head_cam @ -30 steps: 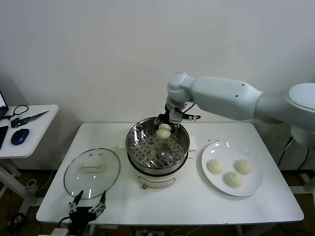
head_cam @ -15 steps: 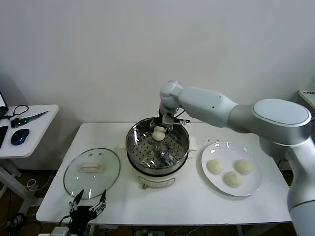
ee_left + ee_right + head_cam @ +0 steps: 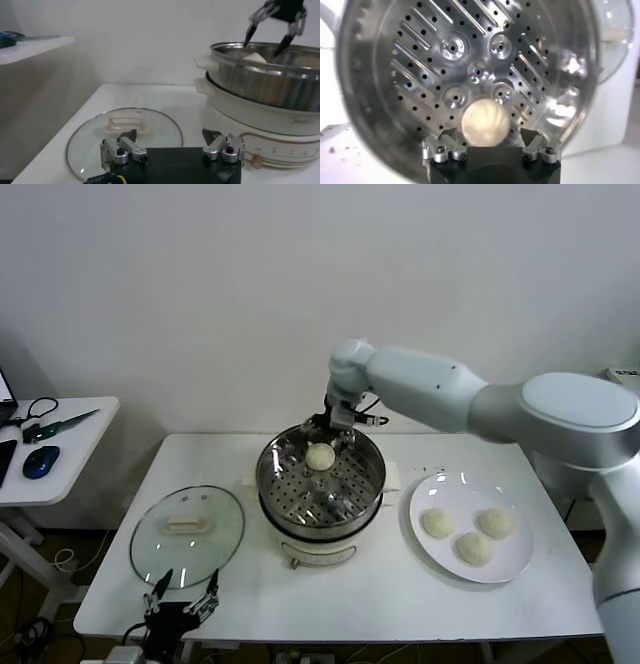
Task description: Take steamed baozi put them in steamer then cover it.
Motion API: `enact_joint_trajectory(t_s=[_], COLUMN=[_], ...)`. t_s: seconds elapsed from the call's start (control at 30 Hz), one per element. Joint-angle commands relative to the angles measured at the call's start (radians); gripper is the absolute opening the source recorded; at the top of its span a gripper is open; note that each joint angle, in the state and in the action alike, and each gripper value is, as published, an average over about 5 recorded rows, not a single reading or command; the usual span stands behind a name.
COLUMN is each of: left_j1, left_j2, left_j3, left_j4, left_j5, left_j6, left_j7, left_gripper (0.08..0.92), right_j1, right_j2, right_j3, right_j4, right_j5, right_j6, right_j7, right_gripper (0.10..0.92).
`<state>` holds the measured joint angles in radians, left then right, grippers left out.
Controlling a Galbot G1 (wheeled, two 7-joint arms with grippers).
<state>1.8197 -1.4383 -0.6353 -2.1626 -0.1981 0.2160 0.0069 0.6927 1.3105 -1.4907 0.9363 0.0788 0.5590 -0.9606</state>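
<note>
My right gripper needs to grab the baozi on the plate that is nearest the steamer by its rounded sides next. Then it can fill the steamer further.
One steamed baozi (image 3: 320,455) lies on the perforated tray at the back of the steamer (image 3: 268,474), a shiny steel pot on a cream base. My right gripper (image 3: 330,427) hovers just above it, open, fingers clear of the bun. The right wrist view shows that baozi (image 3: 485,122) loose on the tray (image 3: 420,65) between the spread fingers of the right gripper (image 3: 487,134). Three more baozi (image 3: 474,548) rest on a white plate (image 3: 440,489) at the right. The glass cover (image 3: 187,534) lies flat at the left. My left gripper (image 3: 182,596) waits open at the table's front edge, near the cover (image 3: 125,135).
A small side table (image 3: 60,454) at the far left carries a blue mouse (image 3: 40,463) and scissors. A white wall stands close behind the steamer. The white table (image 3: 350,594) has bare surface in front of the steamer.
My right gripper has opened and let go of the baozi, which now sits on the steamer's tray. The gripper has shifted slightly sideways. The left arm has not moved.
</note>
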Motion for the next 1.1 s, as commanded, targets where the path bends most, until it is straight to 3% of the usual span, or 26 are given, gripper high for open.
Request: enact_joint_trajectory(t_s=[0.03, 0.27, 0.47, 0.67, 1.1], left_j1=[0.002, -0.003, -0.015, -0.020, -0.010], left_j2=[-0.001, -0.003, -0.005, 0.000, -0.003], left_j3=[0.000, 0.008, 0.009, 0.004, -0.007], left_j4=[-0.007, -0.008, 0.005, 0.009, 0.019], left_j5=[0.001, -0.001, -0.003, -0.005, -0.005], left_j6=[0.002, 0.003, 0.000, 0.000, -0.002], left_j7=[0.001, 0.002, 0.001, 0.001, -0.002], left_gripper=[0.823, 0.823, 0.823, 0.823, 0.823], right_j1=[0.254, 0.293, 0.206, 0.059, -0.302], right_j2=[-0.159, -0.478, -0.643, -0.675, -0.576], right_j3=[-0.227, -0.358, -0.384, -0.320, -0.052], right_j4=[0.088, 0.292, 0.478, 0.501, 0.326], right_j5=[0.653, 0.685, 0.602, 0.539, 0.387], right_j6=[-0.283, -0.631, -0.772, -0.856, -0.891], right_j7=[-0.153, -0.058, 0.034, 0.090, 0.140], right_gripper=[0.823, 0.823, 0.823, 0.823, 0.823])
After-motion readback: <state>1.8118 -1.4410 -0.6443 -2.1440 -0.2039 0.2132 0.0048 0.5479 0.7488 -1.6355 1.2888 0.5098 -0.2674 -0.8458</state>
